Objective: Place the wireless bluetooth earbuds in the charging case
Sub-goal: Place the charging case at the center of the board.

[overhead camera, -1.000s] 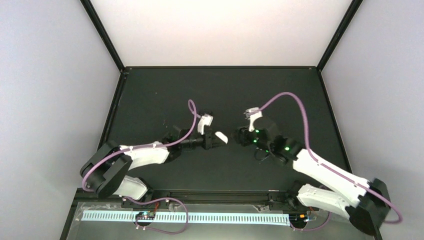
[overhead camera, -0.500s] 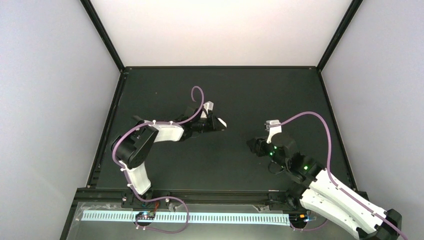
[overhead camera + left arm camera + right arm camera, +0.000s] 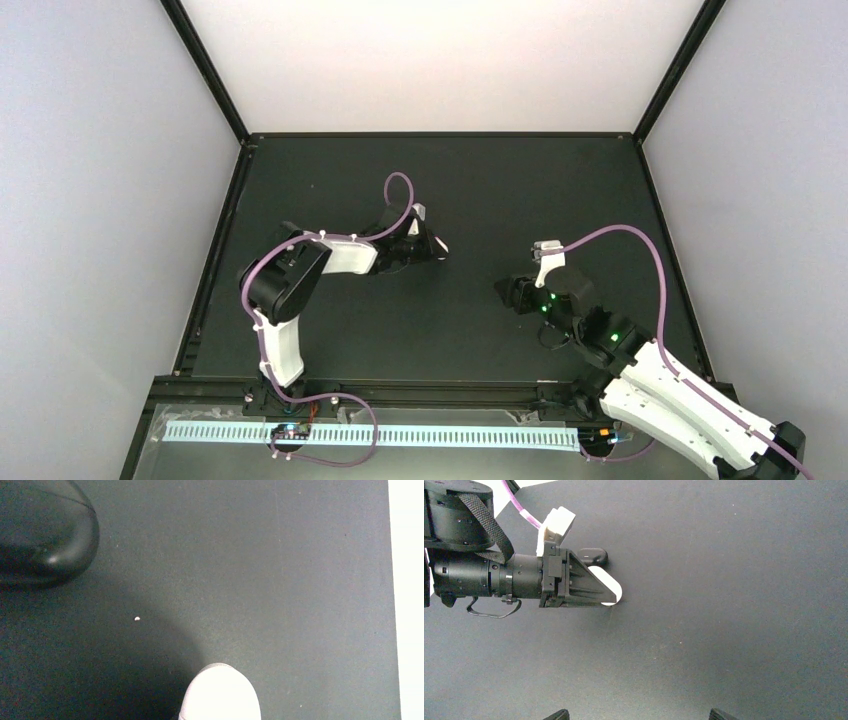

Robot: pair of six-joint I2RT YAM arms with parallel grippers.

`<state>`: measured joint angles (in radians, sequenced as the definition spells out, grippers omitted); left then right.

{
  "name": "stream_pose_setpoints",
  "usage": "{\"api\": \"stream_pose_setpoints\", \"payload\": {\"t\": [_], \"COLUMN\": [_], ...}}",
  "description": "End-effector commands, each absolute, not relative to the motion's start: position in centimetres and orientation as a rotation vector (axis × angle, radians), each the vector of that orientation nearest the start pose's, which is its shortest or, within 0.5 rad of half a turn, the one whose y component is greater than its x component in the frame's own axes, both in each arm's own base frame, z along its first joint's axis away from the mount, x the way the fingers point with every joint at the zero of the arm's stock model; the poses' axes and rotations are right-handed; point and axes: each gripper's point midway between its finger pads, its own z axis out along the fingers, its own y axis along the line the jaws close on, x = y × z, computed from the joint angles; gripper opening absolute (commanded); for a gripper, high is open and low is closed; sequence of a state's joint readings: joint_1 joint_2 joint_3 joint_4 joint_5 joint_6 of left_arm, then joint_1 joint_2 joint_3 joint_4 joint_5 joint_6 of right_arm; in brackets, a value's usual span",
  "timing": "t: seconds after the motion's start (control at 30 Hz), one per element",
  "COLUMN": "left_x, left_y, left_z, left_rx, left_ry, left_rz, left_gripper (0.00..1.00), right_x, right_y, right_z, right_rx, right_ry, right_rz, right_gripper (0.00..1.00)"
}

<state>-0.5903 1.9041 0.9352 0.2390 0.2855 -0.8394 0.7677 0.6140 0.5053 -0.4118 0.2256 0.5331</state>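
Note:
The white case (image 3: 220, 694) is low over a flat, free part of the mat, and the black case is beside it. My left gripper should open now.
My left gripper (image 3: 433, 247) is shut on a white rounded charging case (image 3: 220, 694), closed, held low over the black mat. The right wrist view shows this gripper (image 3: 599, 594) side-on with the white case (image 3: 610, 587) between its fingers. A black rounded case (image 3: 46, 532) lies on the mat just beyond it, and also shows in the right wrist view (image 3: 594, 556). My right gripper (image 3: 504, 292) is open and empty, its fingertips (image 3: 557, 714) wide apart, to the right of the left gripper and facing it. No earbuds show in any view.
The black mat (image 3: 560, 190) has a raised black rim, with white walls behind and at the sides. A tiny white speck (image 3: 137, 618) lies on the mat near the black case. Purple cables loop over both arms.
My left arm has reached forward and slightly left, carrying the white case away from the arm's base. My right arm has pulled back to the right and nearer its base, widening the gap between the grippers.

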Motion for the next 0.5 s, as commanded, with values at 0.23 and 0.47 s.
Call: {"api": "stream_pose_setpoints", "payload": {"t": [0.23,0.47], "left_x": [36.6,35.8], "left_y": [-30.2,-29.6], "left_z": [2.0,1.5], "left_rx": [-0.182,-0.185], "left_ry": [2.54,2.558], "left_rz": [-0.974,-0.963], "left_gripper": [0.19,0.31], "right_x": [22.0,21.9], "right_y": [15.7,15.7], "right_z": [19.2,19.2], "right_rx": [-0.116,-0.12], "right_ry": [2.095,2.091], "right_rz": [0.557,0.555], "right_gripper": [0.73,0.72]}}
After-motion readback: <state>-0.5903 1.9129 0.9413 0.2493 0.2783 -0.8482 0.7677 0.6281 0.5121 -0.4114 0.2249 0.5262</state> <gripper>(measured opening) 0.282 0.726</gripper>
